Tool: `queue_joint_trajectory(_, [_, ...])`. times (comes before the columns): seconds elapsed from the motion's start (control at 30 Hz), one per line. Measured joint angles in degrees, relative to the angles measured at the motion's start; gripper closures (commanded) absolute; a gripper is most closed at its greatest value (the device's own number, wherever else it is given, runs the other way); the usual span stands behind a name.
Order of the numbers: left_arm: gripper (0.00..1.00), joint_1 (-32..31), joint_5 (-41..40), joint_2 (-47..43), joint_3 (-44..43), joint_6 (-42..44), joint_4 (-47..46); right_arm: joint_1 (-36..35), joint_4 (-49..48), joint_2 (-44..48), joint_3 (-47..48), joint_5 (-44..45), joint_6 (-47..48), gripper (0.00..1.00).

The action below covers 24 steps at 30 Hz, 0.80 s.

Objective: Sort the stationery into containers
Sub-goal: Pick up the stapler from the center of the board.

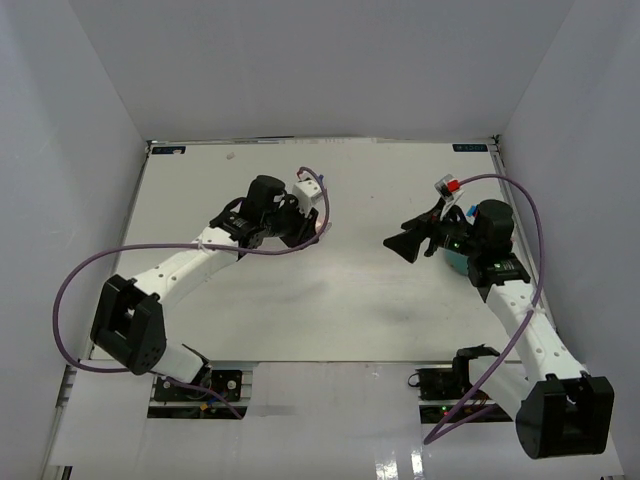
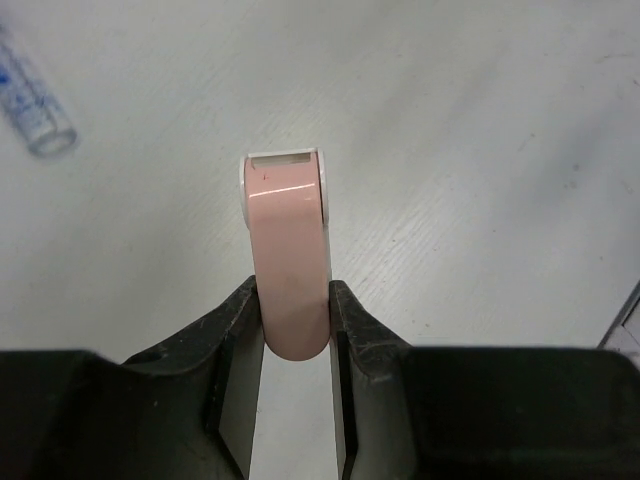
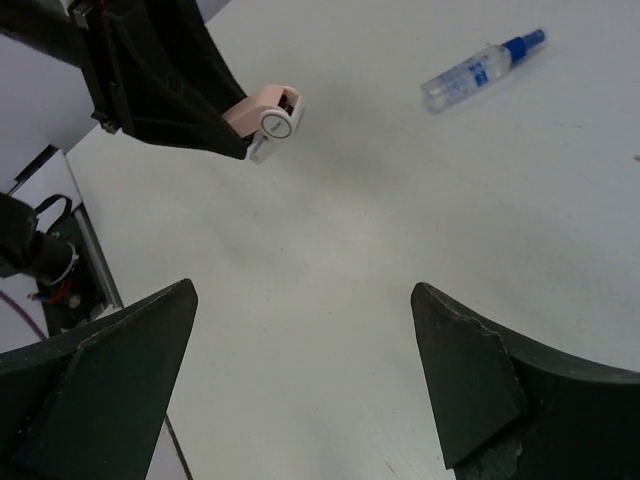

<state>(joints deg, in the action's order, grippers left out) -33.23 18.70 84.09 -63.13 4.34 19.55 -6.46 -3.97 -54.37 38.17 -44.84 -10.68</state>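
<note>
My right gripper reaches the stapler next and grabs its free white end (image 1: pixel 325 228), which leaves the pink end free to enter the teal container (image 1: pixel 452 262).
My left gripper (image 2: pixel 292 300) is shut on a small pinkish stapler with a white end (image 2: pixel 288 240) and holds it above the table. The stapler also shows in the right wrist view (image 3: pixel 262 113) and, as a pink speck at the fingertips, in the top view (image 1: pixel 322 227). A clear bottle with a blue cap lies on the table (image 3: pixel 480 68), at the far left of the left wrist view (image 2: pixel 35 105) and just behind the left gripper in the top view (image 1: pixel 308 187). My right gripper (image 3: pixel 303 300) is open and empty, and it faces the left gripper (image 1: pixel 312 228). The teal bowl (image 1: pixel 452 262) is mostly hidden behind the right wrist.
Small bits of red and blue show at the right wrist (image 1: pixel 490 225). White walls close in the table (image 1: pixel 340 300) at the back and on both sides. The left arm's purple cable (image 1: pixel 80 280) loops over the left of the table.
</note>
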Motion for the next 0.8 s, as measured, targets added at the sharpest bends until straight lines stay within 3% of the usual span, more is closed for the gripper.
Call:
queue_joint_trajectory(0.33, [0.73,0.0,16.4,-2.1,0.2,15.8,-0.3,-5.6,-0.1,-8.1,8.6,-14.1,6.4,0.1])
queue_joint_trajectory(0.8, [0.74,0.0,29.4,-2.1,-3.1,24.8,1.5,-16.3,15.2,-21.6,24.0,-12.2,26.1,0.25])
